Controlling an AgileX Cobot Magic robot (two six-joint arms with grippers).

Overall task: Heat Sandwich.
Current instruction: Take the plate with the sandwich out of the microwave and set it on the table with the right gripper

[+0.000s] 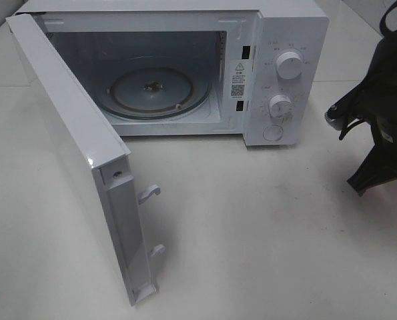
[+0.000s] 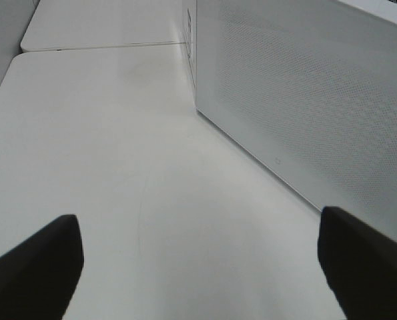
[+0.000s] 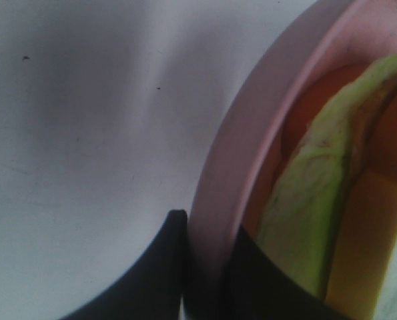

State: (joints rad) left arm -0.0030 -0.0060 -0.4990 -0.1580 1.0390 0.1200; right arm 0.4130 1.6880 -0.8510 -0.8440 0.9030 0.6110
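The pink plate still hangs above the white table in the right wrist view, so it's too early to let go. My right gripper should keep holding the plate and lower it about 8 cm first, then open.
In the right wrist view, the sandwich (image 3: 315, 193) lies in a round pink plate (image 3: 251, 133); its light green leafy layer and a tan-orange layer show. My right gripper (image 3: 208, 233) is shut on the plate's rim, one finger outside and one inside. In the exterior high view only the right arm (image 1: 378, 127) shows at the right edge; plate and sandwich are out of view there. My left gripper (image 2: 198, 267) is open and empty, low over the table beside a white perforated panel (image 2: 305, 100).
A white microwave (image 1: 285, 40) stands at the back with its door (image 1: 71, 153) swung wide open toward the front left. Its glass turntable (image 1: 151, 90) is bare. Two knobs (image 1: 290, 67) sit on its right panel. The white table (image 1: 265, 233) spreads in front.
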